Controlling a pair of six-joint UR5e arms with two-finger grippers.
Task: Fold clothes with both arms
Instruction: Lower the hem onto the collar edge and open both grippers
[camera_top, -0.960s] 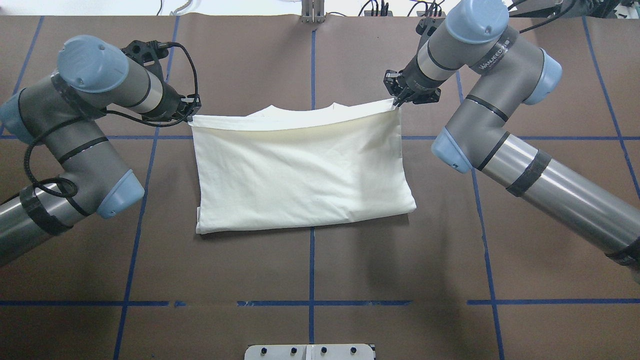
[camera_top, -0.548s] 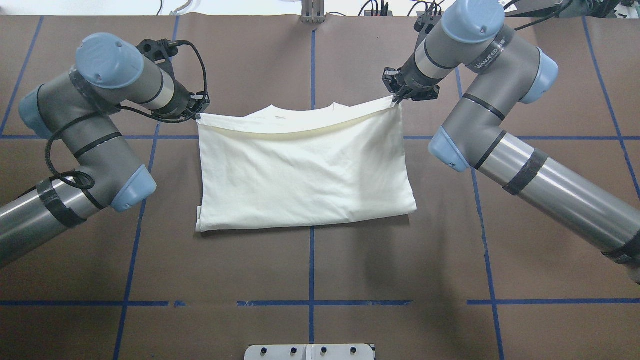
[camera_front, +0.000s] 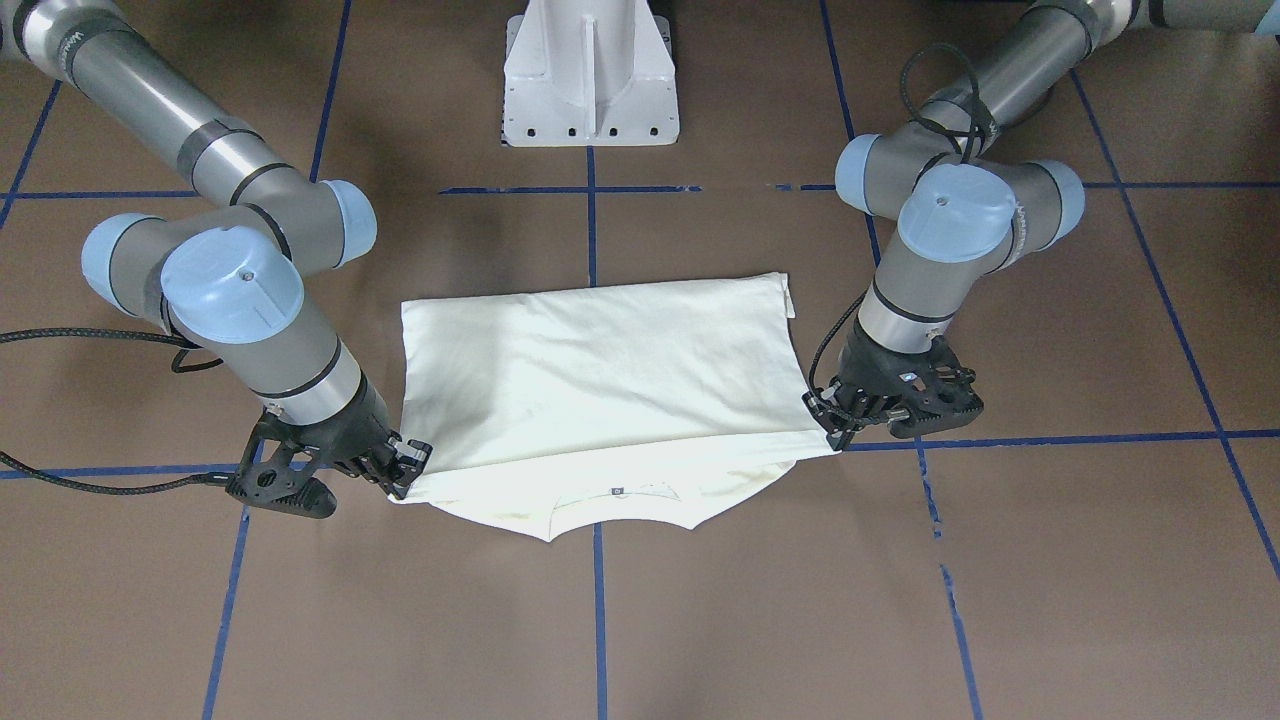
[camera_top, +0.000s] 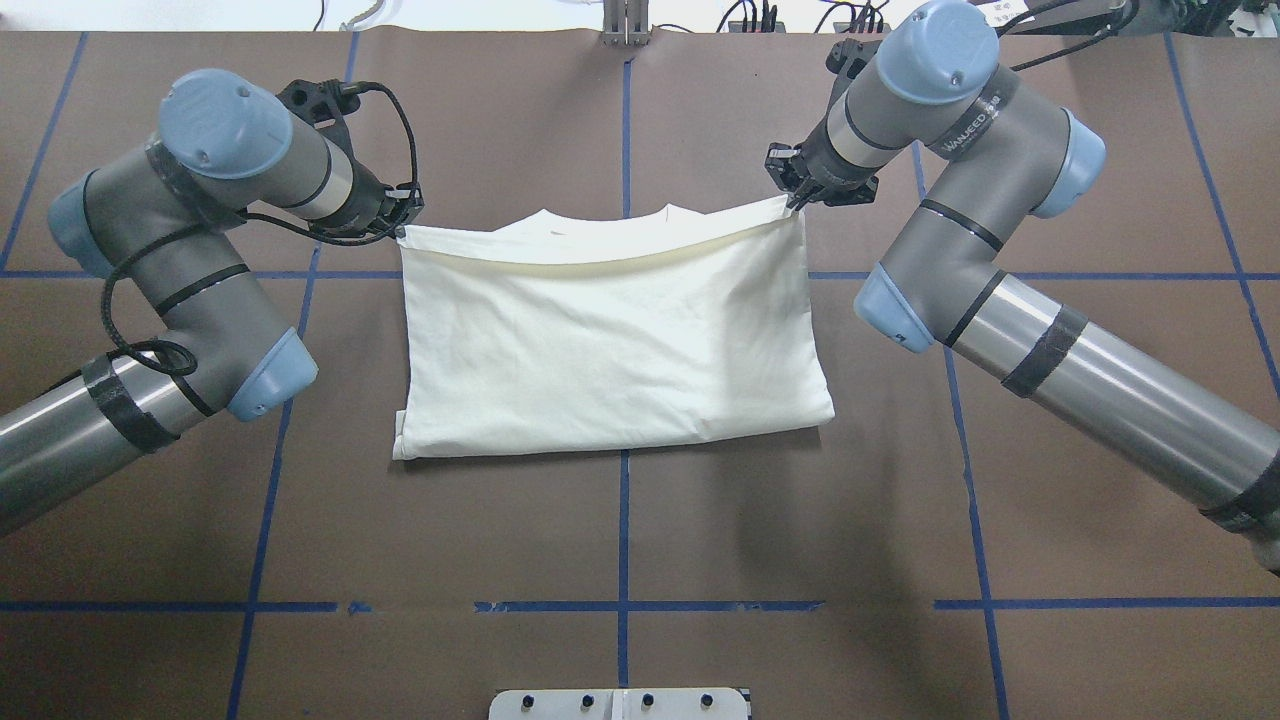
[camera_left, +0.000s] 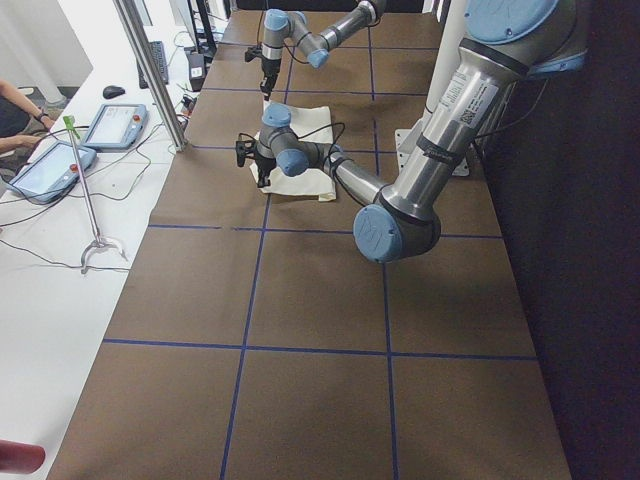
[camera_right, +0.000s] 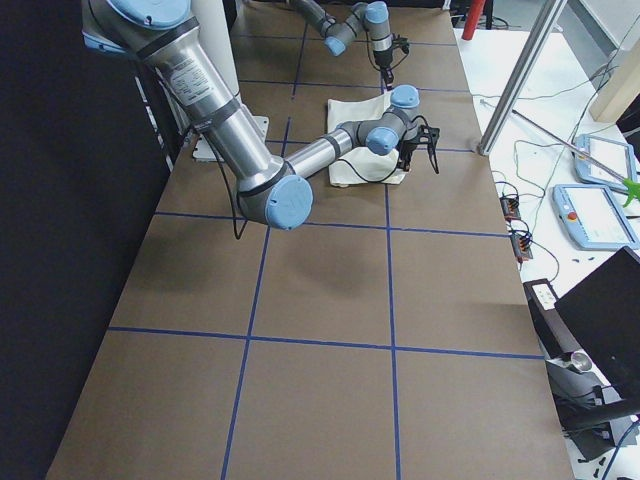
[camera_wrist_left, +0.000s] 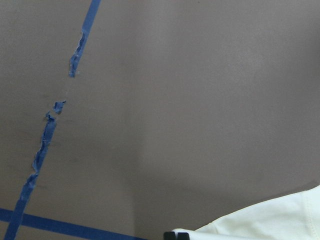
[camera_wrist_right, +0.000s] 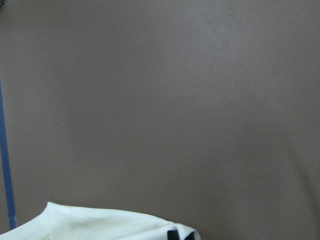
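My left gripper should open now, because it is holding the corner of the T-shirt's top layer low over the tabletop beside the blue tape line.
The cream T-shirt (camera_top: 610, 350) lies folded on the brown table, plain side up; its print is hidden. Its neckline (camera_front: 615, 495) peeks out from under the top layer at the far edge. My left gripper (camera_top: 400, 226) is shut on the top layer's far left corner, also seen in the front view (camera_front: 835, 432). My right gripper (camera_top: 796, 204) is shut on the far right corner, seen in the front view (camera_front: 404, 476). The held edge sags a little between them. Each wrist view shows a bit of shirt (camera_wrist_left: 270, 225) (camera_wrist_right: 100, 222) at a black fingertip.
The white pedestal (camera_front: 590, 80) stands at the table's near edge by the robot. Blue tape lines (camera_top: 623, 500) cross the brown table cover. Tablets (camera_left: 115, 125) and a metal post (camera_left: 150, 70) stand on the white bench beyond the table's far side.
My left gripper has moved a little right and away with its corner, bringing the held edge slightly inward. My right gripper has barely shifted. Both still hold the shirt.
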